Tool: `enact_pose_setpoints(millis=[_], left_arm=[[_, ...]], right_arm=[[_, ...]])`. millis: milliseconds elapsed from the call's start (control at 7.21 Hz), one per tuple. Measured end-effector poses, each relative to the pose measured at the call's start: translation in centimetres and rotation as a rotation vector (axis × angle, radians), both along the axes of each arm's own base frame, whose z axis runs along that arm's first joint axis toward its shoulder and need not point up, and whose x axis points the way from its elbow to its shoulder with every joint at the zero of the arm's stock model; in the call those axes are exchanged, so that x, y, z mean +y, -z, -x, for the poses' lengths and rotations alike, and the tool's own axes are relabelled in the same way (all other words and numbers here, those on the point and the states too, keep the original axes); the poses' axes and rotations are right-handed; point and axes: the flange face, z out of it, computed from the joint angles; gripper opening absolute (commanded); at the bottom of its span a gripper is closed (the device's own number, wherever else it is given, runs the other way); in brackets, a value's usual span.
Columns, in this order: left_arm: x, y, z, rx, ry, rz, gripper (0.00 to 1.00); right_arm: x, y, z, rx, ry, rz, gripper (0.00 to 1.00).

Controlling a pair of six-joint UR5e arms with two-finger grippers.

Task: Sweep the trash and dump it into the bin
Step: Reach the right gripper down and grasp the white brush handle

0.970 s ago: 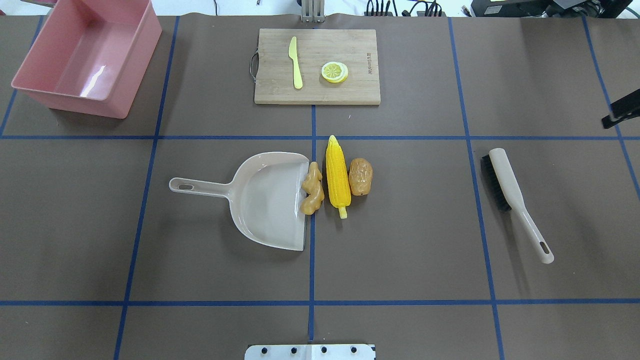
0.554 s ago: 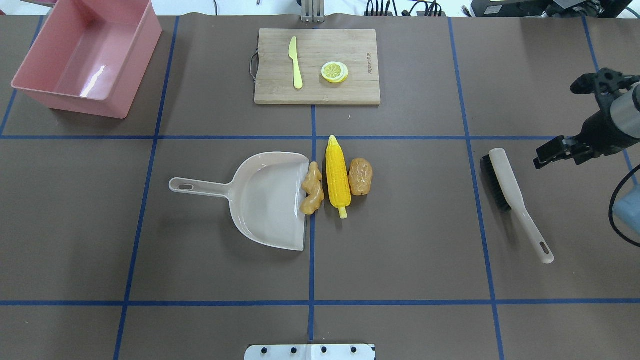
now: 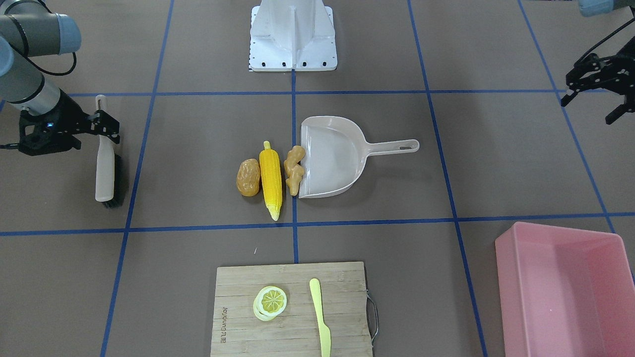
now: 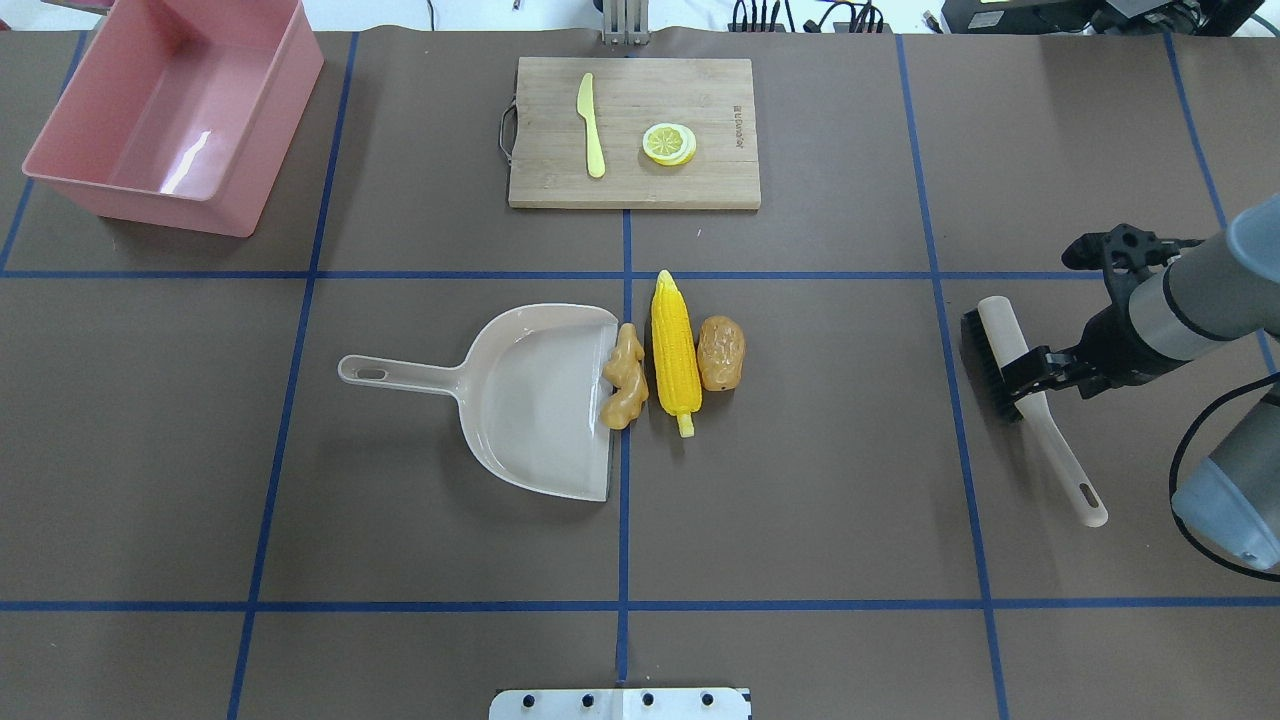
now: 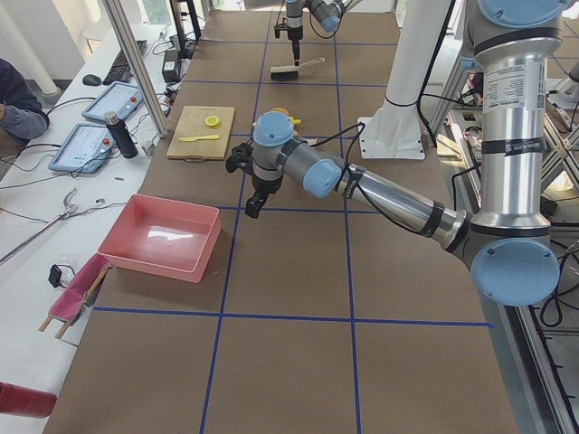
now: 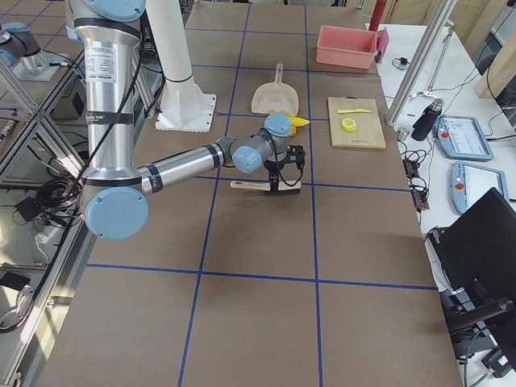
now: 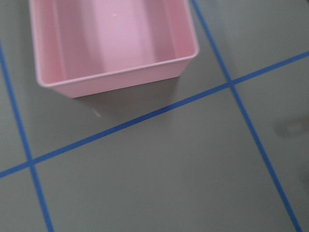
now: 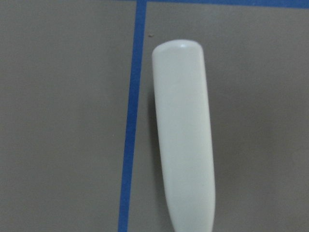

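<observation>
The robot needs to grip the white brush by its handle (image 3: 100, 103) with its right gripper next, so that the brush can sweep the corn cob, potato and ginger into the dustpan (image 3: 330, 157).
The corn cob (image 4: 676, 345), potato (image 4: 721, 353) and ginger root (image 4: 625, 377) lie side by side at the table's middle. The ginger touches the mouth of the beige dustpan (image 4: 530, 400). The pink bin (image 4: 140, 205) stands empty at the far left. My right gripper (image 4: 1025, 378) is open, just above the brush (image 4: 1000, 330), where head meets handle; the right wrist view shows the brush's pale back (image 8: 186, 140) close below. My left gripper (image 3: 590, 96) is open and empty, in the air near the bin (image 7: 111, 43), out of the overhead view.
A wooden cutting board (image 4: 634, 132) at the far middle carries a lemon slice (image 4: 669, 143) and a pale yellow knife (image 4: 591, 125). The dustpan's handle (image 4: 395, 374) points to the left. The robot's base plate (image 4: 620, 704) is at the near edge.
My right arm has come in from the right edge and moved down and left until its gripper hangs over the brush. The toy foods, dustpan and bin have not moved.
</observation>
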Motion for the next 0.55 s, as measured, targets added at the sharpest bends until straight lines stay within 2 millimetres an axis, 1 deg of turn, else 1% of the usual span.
enact_pose_setpoints(millis=[139,277,416,554], left_arm=[[-0.3,1.4,-2.0,-0.001,-0.032,-0.036,0.99],[-0.8,3.5,-4.6,0.011,-0.076,-0.080,0.99],[-1.0,5.9,-7.2,0.030,-0.120,-0.127,0.99],[-0.9,7.9,-9.6,0.041,-0.161,-0.162,0.99]], right_arm=[[1.3,-0.4,1.3,0.015,0.015,0.011,1.00],[2.5,-1.2,1.7,0.035,0.028,0.017,1.00],[3.8,-1.8,1.4,0.047,0.038,0.024,1.00],[4.8,-2.0,0.9,0.053,0.044,0.031,0.92]])
